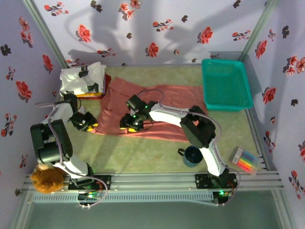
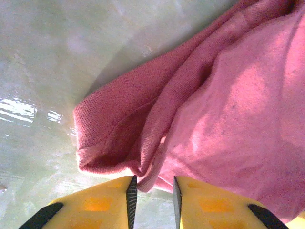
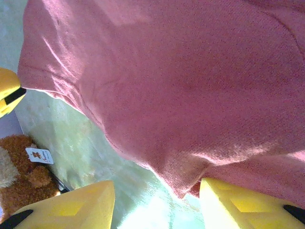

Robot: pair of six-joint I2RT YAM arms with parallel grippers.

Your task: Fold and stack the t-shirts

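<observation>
That side of the salmon-pink t-shirt needs to be folded over the t-shirt's body. My right gripper will next pinch the t-shirt's near edge at the cloth corner (image 1: pixel 127 131) (image 3: pixel 181 190), spaced from my left gripper.
The salmon-pink t-shirt (image 1: pixel 157 107) lies spread across the middle of the table. Its rumpled near-left hem (image 2: pixel 119 138) lies just ahead of my left gripper (image 2: pixel 152 190), which sits low at that corner (image 1: pixel 88 121). The left jaws stand a little apart, with a fold of the hem poking at the gap and bare table showing between them. My right gripper (image 3: pixel 157 185) hovers open over the shirt's near edge (image 1: pixel 129 121), and a cloth corner (image 3: pixel 183 181) lies close to its right finger. A folded white t-shirt with black marks (image 1: pixel 83 78) rests on yellow and red ones (image 1: pixel 93 95) at the back left.
A teal mesh basket (image 1: pixel 226 83) stands at the back right. A dark blue mug (image 1: pixel 192 156) and a box of coloured markers (image 1: pixel 247 161) sit near the right arm's base. A brown teddy bear (image 1: pixel 46 179) lies at the near left corner.
</observation>
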